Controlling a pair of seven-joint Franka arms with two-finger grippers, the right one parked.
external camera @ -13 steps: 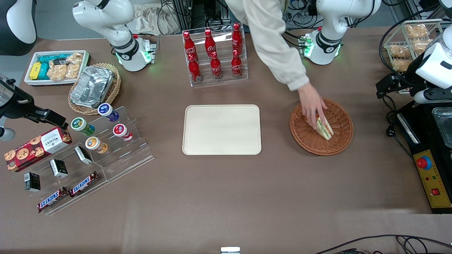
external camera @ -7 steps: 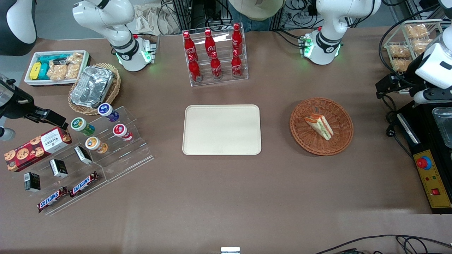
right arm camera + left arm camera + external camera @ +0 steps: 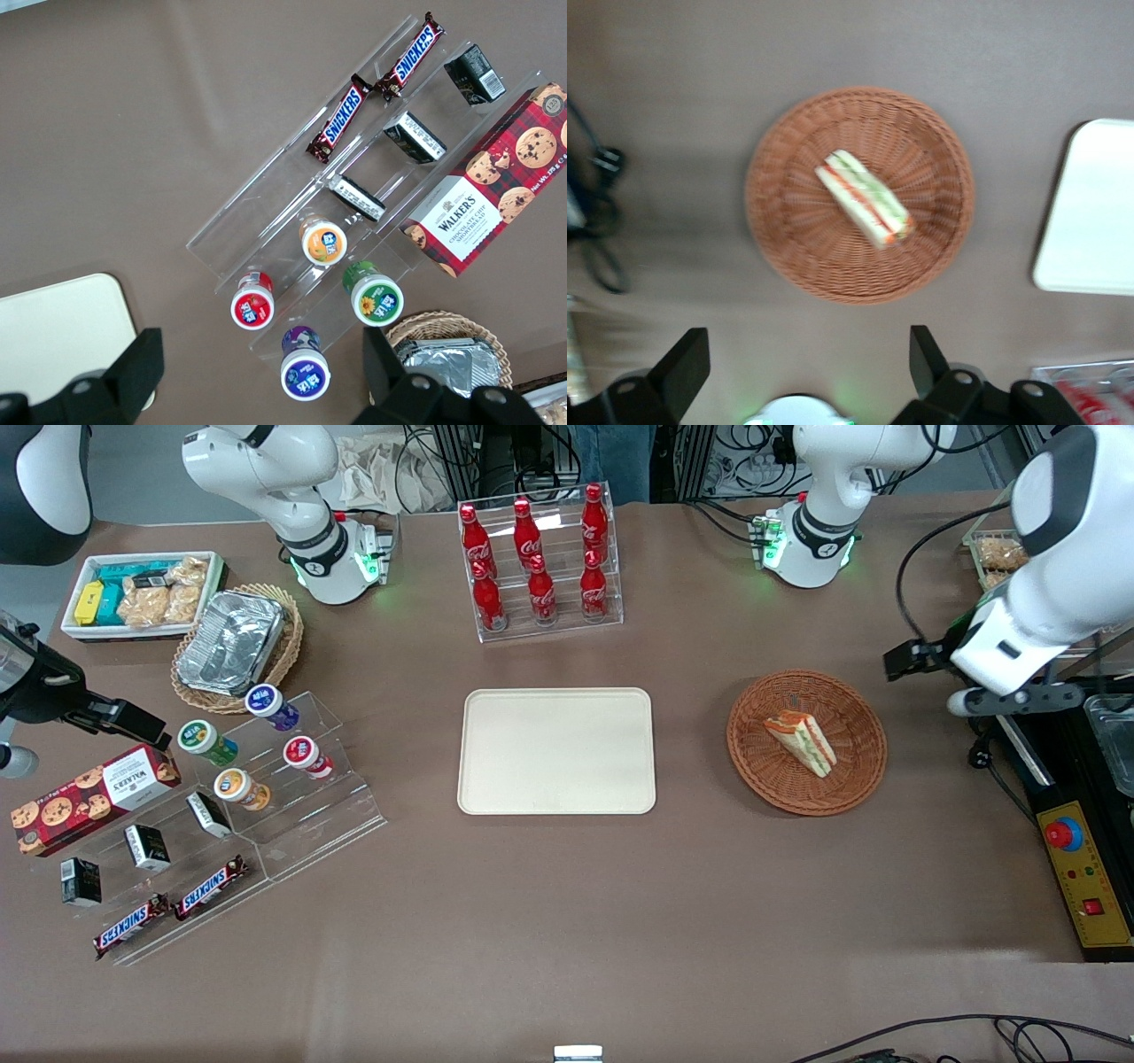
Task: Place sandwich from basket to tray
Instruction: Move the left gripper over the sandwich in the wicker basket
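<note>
The left gripper should next grab the sandwich by its narrow end (image 3: 824, 766), so that it can place the sandwich on the cream tray (image 3: 556, 750).
The sandwich (image 3: 802, 742) (image 3: 864, 198), a pale wedge with green, red and orange layers, lies on its side in the round reddish-brown basket (image 3: 858, 776) (image 3: 780, 232). The cream tray (image 3: 556, 750) (image 3: 1090, 212) lies flat beside the basket, toward the parked arm's end, with nothing on it. My left gripper (image 3: 902, 662) (image 3: 806, 356) hangs above the table just off the basket's rim, toward the working arm's end. Its fingers (image 3: 687, 363) stand wide apart and hold nothing.
A clear rack of red cola bottles (image 3: 539, 562) stands farther from the camera than the tray. A black control box with a red button (image 3: 1083, 868) sits at the working arm's end. Acrylic steps with snacks (image 3: 221, 815), a foil pan (image 3: 232, 642) and a white bin (image 3: 142, 593) fill the parked arm's end.
A person's hand left the sandwich in the basket and withdrew. My left arm has since swung in from the table's end toward the basket.
</note>
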